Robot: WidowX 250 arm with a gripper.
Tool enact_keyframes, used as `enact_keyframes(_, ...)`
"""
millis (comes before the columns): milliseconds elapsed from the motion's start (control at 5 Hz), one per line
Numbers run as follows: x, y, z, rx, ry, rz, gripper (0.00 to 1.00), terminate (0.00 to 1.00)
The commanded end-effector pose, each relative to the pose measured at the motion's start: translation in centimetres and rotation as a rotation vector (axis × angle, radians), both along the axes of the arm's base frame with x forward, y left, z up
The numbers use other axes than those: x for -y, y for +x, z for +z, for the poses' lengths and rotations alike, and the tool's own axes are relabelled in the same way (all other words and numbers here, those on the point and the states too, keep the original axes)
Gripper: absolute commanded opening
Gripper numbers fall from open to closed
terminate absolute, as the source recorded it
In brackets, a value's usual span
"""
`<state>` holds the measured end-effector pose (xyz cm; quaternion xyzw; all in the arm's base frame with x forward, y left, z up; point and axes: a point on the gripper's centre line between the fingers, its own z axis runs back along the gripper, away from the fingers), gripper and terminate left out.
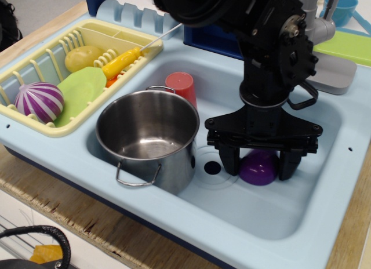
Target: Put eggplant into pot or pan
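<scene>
The glossy purple eggplant needs to go into the steel pot [147, 135], so my gripper should next grab the eggplant by its rounded body [259, 168].
The purple eggplant [258, 168] stands on the floor of the light blue sink, right of the drain; only its rounded lower body shows, its green cap is hidden behind the gripper. My black gripper [259, 164] is lowered over it, open, with one finger [230, 159] on its left and the other on its right. I cannot tell if the fingers touch it. The shiny steel pot [147, 135] with wire loop handles stands empty in the sink's left part, about a hand's width left of the eggplant.
A red cup [182, 86] stands behind the pot. The sink drain [212, 167] lies between pot and eggplant. A yellow dish rack [35, 115] at the left holds a purple-and-white striped ball [39, 101], a green plate and a yellow knife. The sink wall [324, 182] rises at the right.
</scene>
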<state>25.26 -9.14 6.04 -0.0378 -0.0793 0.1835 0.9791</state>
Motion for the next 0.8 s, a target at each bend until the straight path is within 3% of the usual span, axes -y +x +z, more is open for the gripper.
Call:
enact_keyframes(0,0.4,0.2,2.0,0.0,0.04,-0.009,0.0,0.0)
enact_keyframes(600,-1.7,0.9,7.6,0.051,0.137,0.039,0.0,0.0)
